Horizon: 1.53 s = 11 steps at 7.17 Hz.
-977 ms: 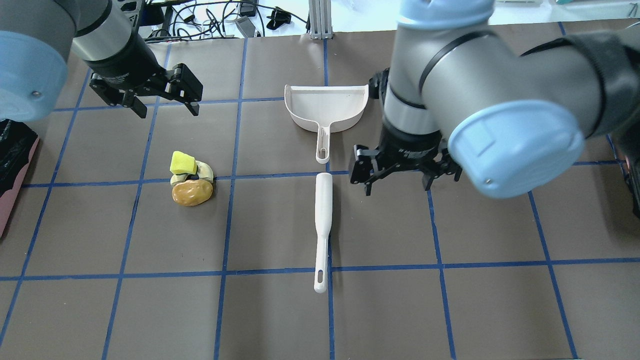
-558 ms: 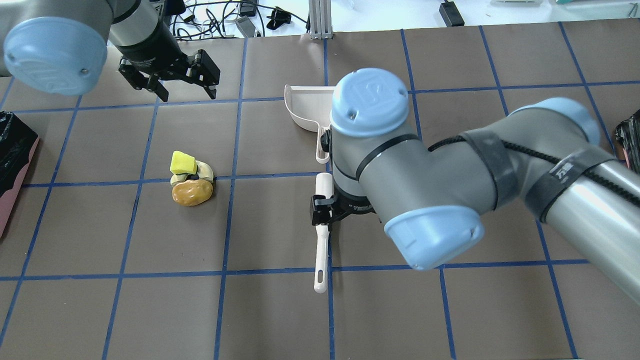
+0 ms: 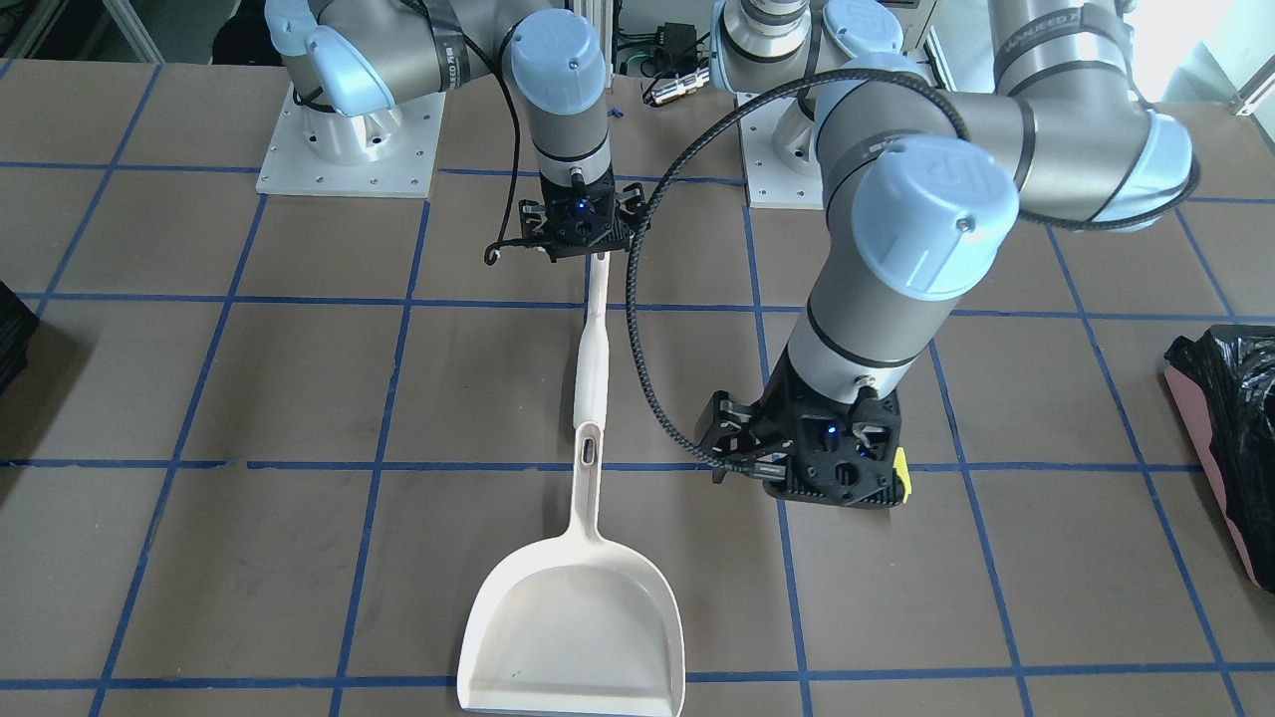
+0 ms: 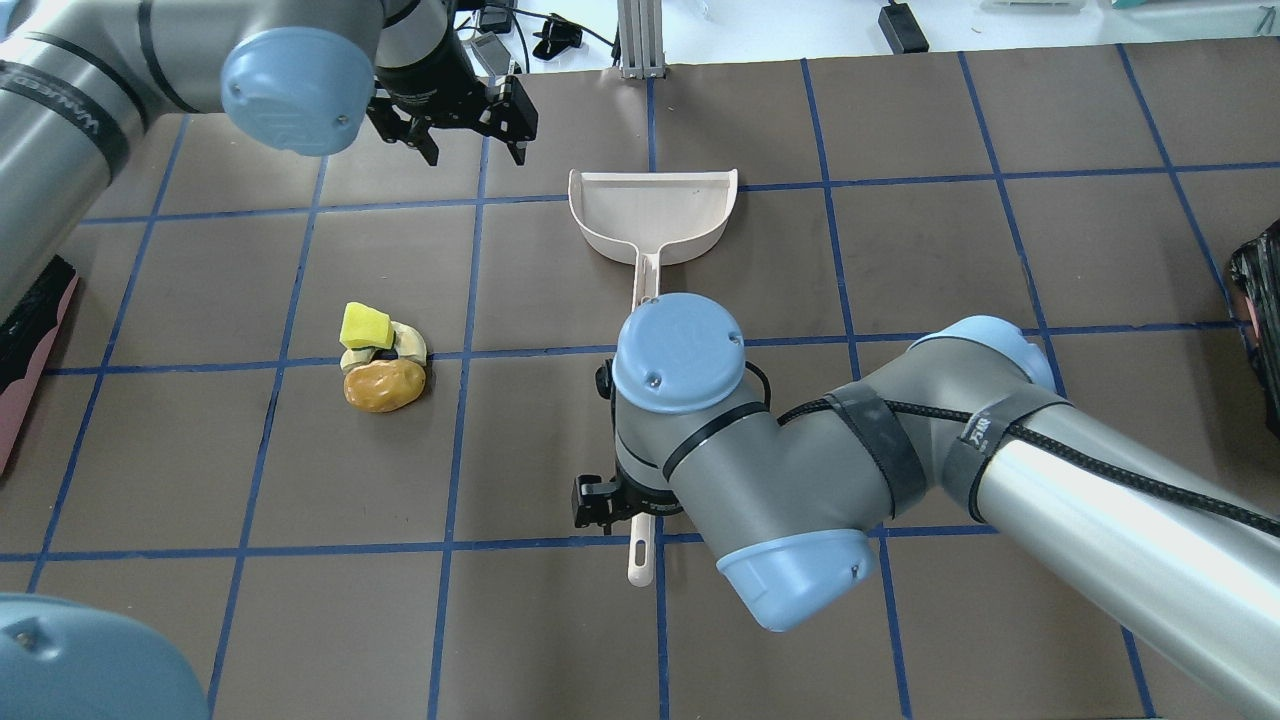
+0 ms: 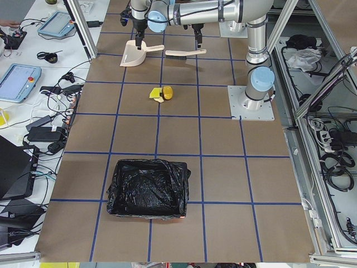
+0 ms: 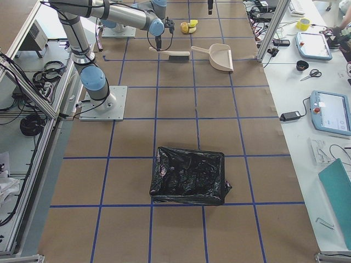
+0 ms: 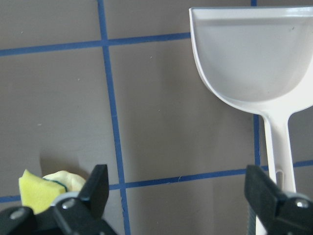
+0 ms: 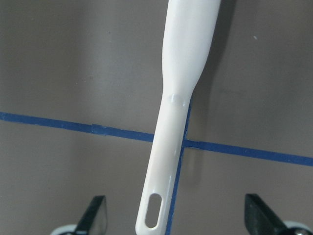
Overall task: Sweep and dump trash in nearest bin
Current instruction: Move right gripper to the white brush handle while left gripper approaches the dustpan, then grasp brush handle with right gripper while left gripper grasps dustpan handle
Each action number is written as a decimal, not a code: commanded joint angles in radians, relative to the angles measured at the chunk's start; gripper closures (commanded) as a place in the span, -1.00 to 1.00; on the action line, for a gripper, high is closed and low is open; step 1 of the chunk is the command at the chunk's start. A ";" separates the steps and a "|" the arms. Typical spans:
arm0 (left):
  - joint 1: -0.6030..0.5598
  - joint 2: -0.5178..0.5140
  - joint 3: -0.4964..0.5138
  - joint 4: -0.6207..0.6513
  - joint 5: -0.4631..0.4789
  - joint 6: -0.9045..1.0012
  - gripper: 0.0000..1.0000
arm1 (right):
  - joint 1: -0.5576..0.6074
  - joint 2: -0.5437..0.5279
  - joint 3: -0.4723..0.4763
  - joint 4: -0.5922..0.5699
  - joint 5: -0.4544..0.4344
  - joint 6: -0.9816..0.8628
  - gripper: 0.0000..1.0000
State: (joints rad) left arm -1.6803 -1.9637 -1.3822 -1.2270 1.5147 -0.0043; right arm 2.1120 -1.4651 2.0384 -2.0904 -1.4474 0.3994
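The dustpan spreads far wider than my fingers can span, so my left gripper should next take hold of it by its narrow handle (image 3: 586,484) (image 7: 278,147).
The trash (image 4: 380,362), a golden-brown lump, a pale peel and a yellow-green wedge, lies left of centre; in the front view only a yellow edge (image 3: 901,476) shows behind my left gripper. The pink-sided bin (image 4: 25,340) with its black bag is at the left edge. My left gripper (image 4: 455,120) is open and empty, beyond the trash and left of the white dustpan (image 4: 650,215). My right gripper (image 8: 176,220) is open and hovers above the thin handle of the white brush (image 8: 171,122).
A second black-bagged bin (image 4: 1262,290) stands at the right edge. The brush (image 3: 595,329) and the dustpan (image 3: 578,617) lie end to end along the middle grid line. Cables and devices lie past the table's far edge.
My right arm has moved along the brush towards the handle's near end and its gripper now hovers above it. My left gripper has moved right and farther away, towards the dustpan.
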 commanded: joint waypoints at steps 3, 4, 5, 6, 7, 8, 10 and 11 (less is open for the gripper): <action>-0.103 -0.119 0.043 0.067 -0.001 -0.049 -1.00 | 0.032 0.087 0.000 -0.020 -0.011 0.035 -0.76; -0.113 -0.135 0.031 0.072 -0.001 -0.034 -0.83 | 0.037 0.092 -0.004 -0.022 -0.016 0.036 -0.62; -0.124 -0.156 0.029 0.073 -0.019 -0.034 -0.80 | 0.037 0.094 -0.003 -0.019 -0.016 0.051 -0.52; -0.154 -0.168 0.025 0.072 -0.025 -0.049 -0.84 | 0.037 0.094 -0.006 -0.017 -0.016 0.056 -0.51; -0.163 -0.175 -0.003 0.098 -0.025 -0.052 -0.84 | 0.037 0.095 -0.006 -0.017 -0.016 0.059 -0.41; -0.171 -0.170 -0.044 0.145 -0.027 -0.051 -0.84 | 0.037 0.095 -0.006 -0.014 -0.016 0.068 -0.28; -0.186 -0.164 -0.070 0.146 -0.056 -0.107 -0.84 | 0.036 0.097 -0.006 -0.008 -0.002 0.070 0.34; -0.193 -0.170 -0.069 0.147 -0.063 -0.121 -0.82 | 0.036 0.097 -0.006 -0.007 -0.002 0.068 0.99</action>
State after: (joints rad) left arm -1.8640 -2.1301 -1.4476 -1.0828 1.4649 -0.1003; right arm 2.1482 -1.3688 2.0329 -2.0992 -1.4541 0.4684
